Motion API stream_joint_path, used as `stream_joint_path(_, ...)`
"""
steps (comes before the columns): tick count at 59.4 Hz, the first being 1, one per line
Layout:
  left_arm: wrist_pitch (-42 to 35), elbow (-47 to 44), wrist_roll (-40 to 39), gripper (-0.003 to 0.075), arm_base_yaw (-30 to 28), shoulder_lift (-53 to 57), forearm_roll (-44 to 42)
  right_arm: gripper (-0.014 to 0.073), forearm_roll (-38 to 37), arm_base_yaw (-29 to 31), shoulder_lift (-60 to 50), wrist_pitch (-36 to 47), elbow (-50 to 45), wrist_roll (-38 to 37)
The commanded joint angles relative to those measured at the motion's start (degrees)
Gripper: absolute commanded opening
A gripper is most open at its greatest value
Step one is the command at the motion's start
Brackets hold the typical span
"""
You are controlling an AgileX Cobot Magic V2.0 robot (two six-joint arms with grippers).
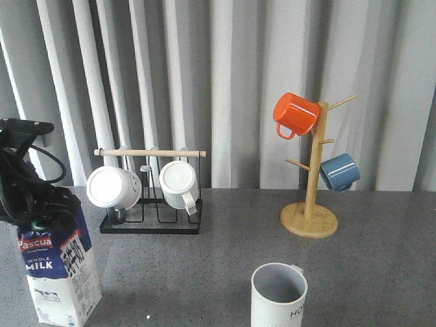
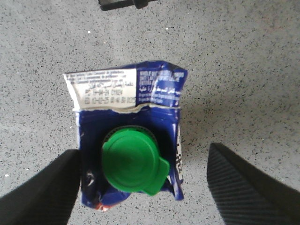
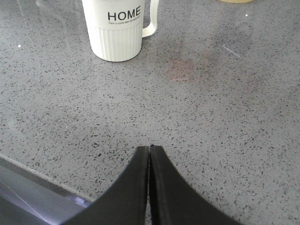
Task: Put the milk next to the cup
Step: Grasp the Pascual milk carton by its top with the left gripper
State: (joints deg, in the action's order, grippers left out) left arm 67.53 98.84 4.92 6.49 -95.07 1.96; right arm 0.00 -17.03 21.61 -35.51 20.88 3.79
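My left gripper needs to go down to the blue sides of the carton before it closes on the carton, because my fingers are still high around the green cap (image 2: 133, 161).
The milk (image 1: 58, 272) stands upright at the front left of the table, blue on top and white below. In the left wrist view I look straight down on the milk's green cap (image 2: 133, 161). My left gripper (image 2: 143, 150) is open right above the carton, one finger on each side; the right finger (image 2: 243, 187) stands clear of it. In the front view the left gripper (image 1: 41, 204) is a dark mass of cables on the carton's top. The cup (image 1: 278, 296) with "HOME" lettering stands at the front centre; it also shows in the right wrist view (image 3: 117, 30). My right gripper (image 3: 150, 147) is shut and empty, low over the table.
A black wire rack (image 1: 150, 223) with two white mugs (image 1: 112, 187) (image 1: 178, 184) stands at the back left. A wooden mug tree (image 1: 310, 218) at the back right holds an orange mug (image 1: 295, 114) and a blue mug (image 1: 338, 172). The table's front edge (image 3: 28, 180) lies beside my right gripper.
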Motion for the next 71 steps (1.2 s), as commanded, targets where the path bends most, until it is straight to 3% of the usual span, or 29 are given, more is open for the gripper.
stream_joint_path(1, -2.74, 1.63, -0.67, 0.0545, -0.15, 0.42, 0.30, -0.0010, 0.30, -0.02, 0.20, 3.61, 1.64, 0.36)
stream_joint_path(14, -3.50, 1.63, -0.67, 0.0533, -0.15, -1.83, -0.18, -0.0010, 0.30, -0.02, 0.20, 3.61, 1.64, 0.36)
stream_joint_path(21, -3.37, 1.63, -0.67, 0.0466, -0.15, -2.41, -0.12, -0.0010, 0.30, -0.02, 0.20, 3.61, 1.64, 0.36)
stream_joint_path(32, -3.45, 1.63, -0.50, 0.0206, -0.10, -1.51, 2.47, -0.0010, 0.30, -0.02, 0.20, 3.61, 1.64, 0.36)
stream_joint_path(42, -4.28, 2.30, 5.42, -0.0009, 0.17, 0.60, 13.76, -0.0010, 0.00, -0.02, 0.20, 3.67, 1.64, 0.36)
stream_joint_path(56, -3.51, 8.13, 12.48, -0.0008, 4.61, 1.01, 28.82, -0.0010, 0.30, -0.02, 0.20, 3.67, 1.64, 0.30)
stream_joint_path(71, -4.61, 10.29, 11.26, -0.0008, 11.13, -1.25, 25.18, -0.0010, 0.50, -0.02, 0.20, 3.61, 1.64, 0.30)
